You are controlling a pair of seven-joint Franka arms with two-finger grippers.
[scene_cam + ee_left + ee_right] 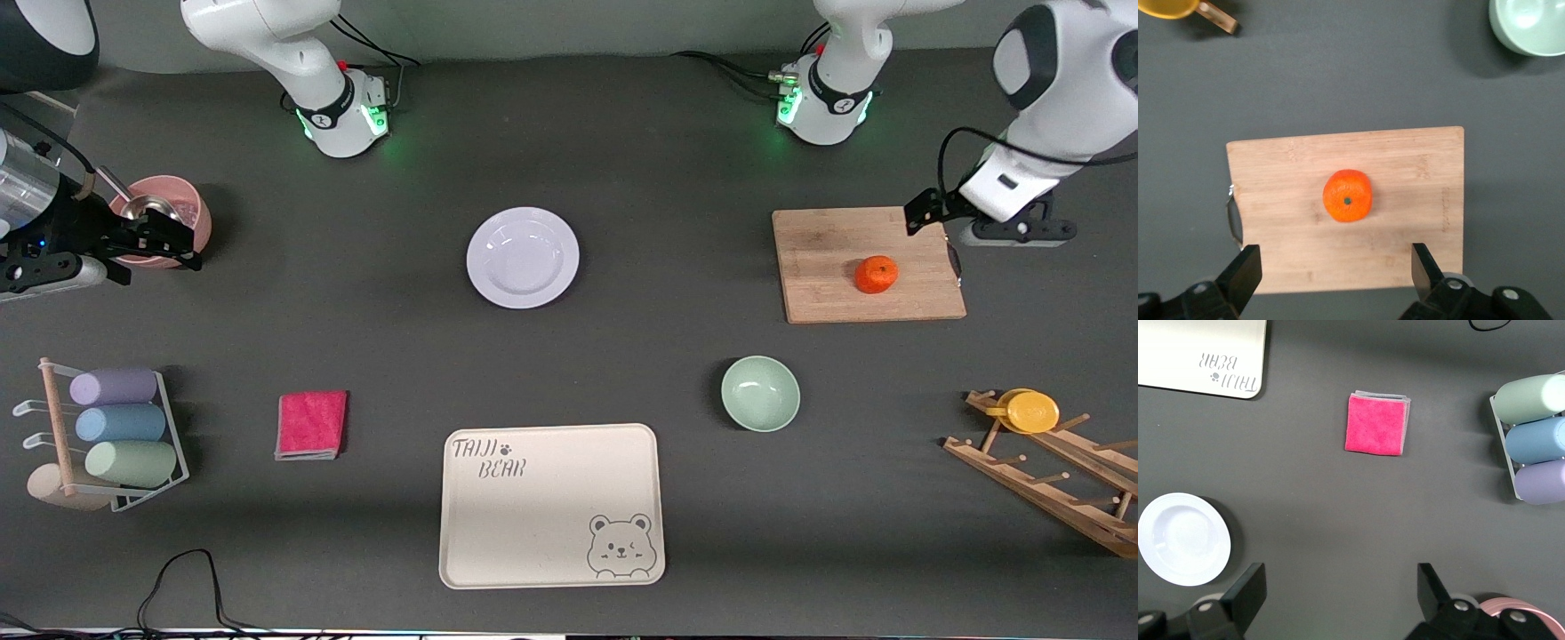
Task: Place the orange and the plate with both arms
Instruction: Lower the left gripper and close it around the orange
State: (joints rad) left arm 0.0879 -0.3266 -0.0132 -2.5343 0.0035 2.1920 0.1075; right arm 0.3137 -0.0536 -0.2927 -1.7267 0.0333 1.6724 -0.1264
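The orange [877,274] has a green stem spot. My left gripper should grab it next on either side of that spot to put it on the pale plate [523,257].
The orange [877,274] [1347,195] sits near the middle of a wooden cutting board [827,293] [1291,173] toward the left arm's end of the table. My left gripper [973,220] [1335,257] hangs open over the board's edge, a little short of the orange, with nothing between its fingers. The pale plate [523,257] [1183,539] lies on the table's middle, empty. My right gripper [188,246] [1340,577] is open and empty over the table by a pink bowl [191,206] [1511,608], well away from the plate.
A mint-green bowl [760,393] [1531,27] and a cream bear tray [551,505] [1205,353] lie nearer the front camera. A folded pink cloth [311,424] [1377,425], a rack of pastel cups [124,427] [1538,447] and a wooden rack with a yellow cup [1031,412] stand near the front corners.
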